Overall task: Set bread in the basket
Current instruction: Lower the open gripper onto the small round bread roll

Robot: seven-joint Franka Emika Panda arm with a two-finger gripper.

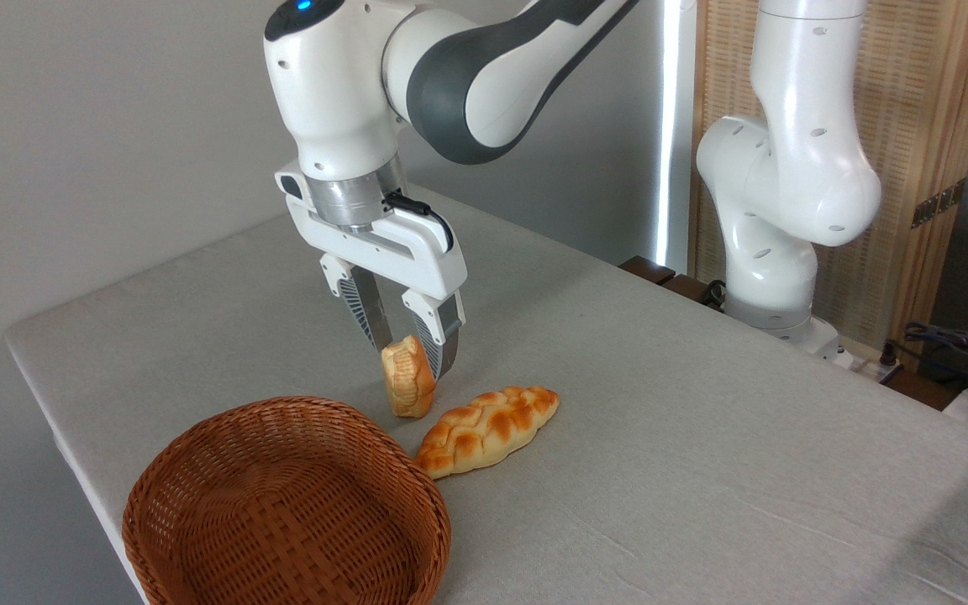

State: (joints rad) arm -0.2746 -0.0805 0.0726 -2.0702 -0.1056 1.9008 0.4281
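The small golden bun has to go into the wicker basket. My gripper needs to grab the bun by its raised end [406, 355] next.
The bread [407, 391], a small knobbly golden bun, stands on end on the grey table just behind the basket's far rim. My gripper [414, 361] has come down over it and is open, with one finger on each side of the bun's upper half. The left finger [370, 318] is partly behind the bun and the right finger [442, 343] is beside it. The bun's base still rests on the table. The round reddish-brown wicker basket [223, 437] sits at the front left with nothing in it.
A longer braided golden loaf [489, 424] lies just right of the bun, its near tip close to the basket's rim. The arm's white base [774, 277] stands at the table's far right edge. The table's left edge [55, 420] runs close to the basket.
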